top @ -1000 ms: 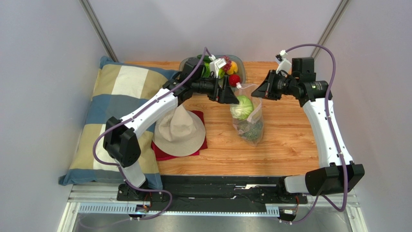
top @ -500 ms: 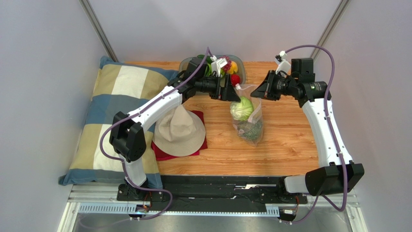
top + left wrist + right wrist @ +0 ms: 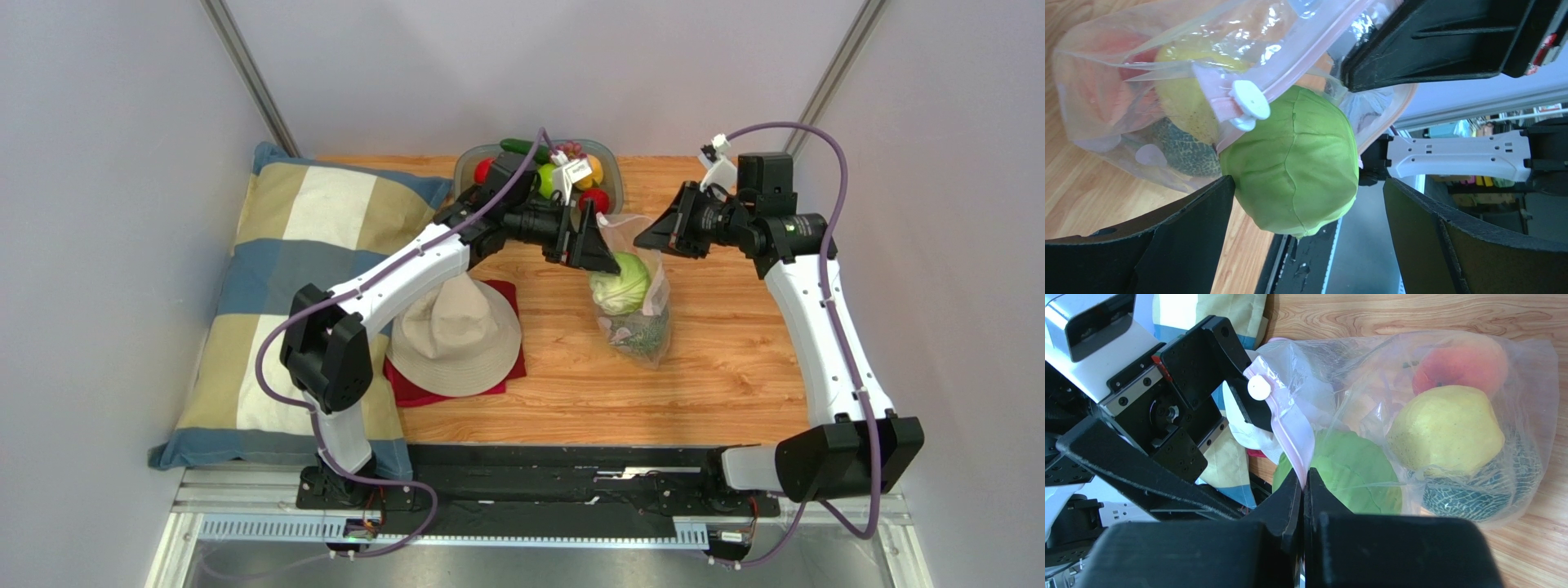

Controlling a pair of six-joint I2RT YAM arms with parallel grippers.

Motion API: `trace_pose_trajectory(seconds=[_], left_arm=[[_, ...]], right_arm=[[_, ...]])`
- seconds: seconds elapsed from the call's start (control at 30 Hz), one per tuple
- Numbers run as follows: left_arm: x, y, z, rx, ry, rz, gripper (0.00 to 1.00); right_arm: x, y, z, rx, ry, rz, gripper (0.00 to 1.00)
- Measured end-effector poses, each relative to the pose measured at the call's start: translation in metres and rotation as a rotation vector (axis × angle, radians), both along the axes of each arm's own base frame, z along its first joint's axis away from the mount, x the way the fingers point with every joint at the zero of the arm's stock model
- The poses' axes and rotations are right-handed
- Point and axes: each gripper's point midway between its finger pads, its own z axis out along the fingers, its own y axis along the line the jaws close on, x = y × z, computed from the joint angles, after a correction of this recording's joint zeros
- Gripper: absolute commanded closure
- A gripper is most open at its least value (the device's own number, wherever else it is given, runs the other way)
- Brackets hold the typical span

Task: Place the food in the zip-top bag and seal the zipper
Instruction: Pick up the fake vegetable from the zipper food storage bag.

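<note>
I would leave the green cabbage in the bag's opening if I lifted my left gripper now, because its fingers are wide apart.
The clear zip-top bag lies on the wooden table with a peach, a yellow pear and a netted green melon inside. A green cabbage sits in the bag's mouth, half out. My left gripper stands wide open around the cabbage; one finger touches it, the other is apart. My right gripper is shut on the pink zipper strip, lifting the mouth edge. The white slider sits at the strip's end.
A grey bowl at the back holds more food, red, yellow and green pieces. A beige hat lies on a red cloth left of the bag. A checked pillow covers the left side.
My left gripper has moved right and nearer toward the bag's mouth, staying open. The cabbage has shifted slightly deeper into the bag. The right gripper keeps its hold.
</note>
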Motion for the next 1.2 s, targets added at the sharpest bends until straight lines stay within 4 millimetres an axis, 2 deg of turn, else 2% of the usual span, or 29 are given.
trace_pose_trajectory(seconds=[0.23, 0.47, 0.5, 0.57, 0.6, 0.63, 0.67, 0.7, 0.73, 0.77, 0.87, 0.97, 1.07, 1.13, 1.2], left_arm=[[-0.007, -0.008, -0.005, 0.014, 0.019, -0.016, 0.01], [0.003, -0.015, -0.019, 0.115, -0.011, 0.061, 0.01], [0.003, -0.015, -0.020, 0.126, -0.016, 0.069, 0.13], [0.004, -0.014, -0.023, 0.144, -0.019, 0.082, 0.20], [0.005, -0.014, -0.025, 0.154, -0.022, 0.085, 0.44], [0.005, -0.014, -0.026, 0.159, -0.020, 0.087, 0.56], [0.005, -0.014, -0.028, 0.164, -0.018, 0.085, 0.62], [0.006, -0.015, -0.031, 0.171, -0.012, 0.087, 0.82], [0.006, -0.015, -0.033, 0.175, -0.006, 0.088, 0.93], [0.006, -0.015, -0.035, 0.179, 0.005, 0.090, 1.00], [0.008, -0.012, -0.034, 0.171, 0.014, 0.092, 1.00], [0.007, 0.003, -0.032, 0.153, 0.022, 0.099, 1.00], [0.007, 0.040, -0.024, 0.149, 0.022, 0.150, 1.00], [0.010, 0.067, -0.008, 0.139, -0.012, 0.200, 1.00], [0.016, 0.092, 0.020, 0.113, -0.090, 0.258, 1.00]], right_arm=[[-0.002, 0.001, -0.003, 0.019, 0.017, -0.016, 1.00], [-0.001, 0.001, -0.003, 0.032, 0.017, -0.026, 1.00], [-0.002, 0.002, -0.003, 0.034, 0.019, -0.027, 1.00], [-0.001, 0.002, -0.002, 0.039, 0.015, -0.028, 1.00], [-0.001, 0.002, -0.002, 0.041, 0.015, -0.028, 1.00], [-0.002, 0.003, -0.003, 0.044, 0.017, -0.028, 1.00], [-0.002, 0.003, -0.003, 0.047, 0.021, -0.028, 1.00], [-0.002, 0.003, -0.003, 0.049, 0.022, -0.029, 1.00], [-0.002, 0.003, -0.003, 0.051, 0.021, -0.030, 1.00], [-0.002, 0.003, -0.003, 0.052, 0.021, -0.030, 1.00], [-0.002, 0.003, -0.004, 0.052, 0.023, -0.030, 1.00], [-0.003, 0.003, -0.003, 0.048, 0.016, -0.026, 1.00], [-0.007, 0.002, 0.001, 0.041, -0.008, -0.019, 1.00], [-0.010, 0.002, 0.006, 0.039, -0.027, -0.014, 1.00], [-0.013, 0.002, 0.007, 0.041, -0.038, -0.009, 1.00]])
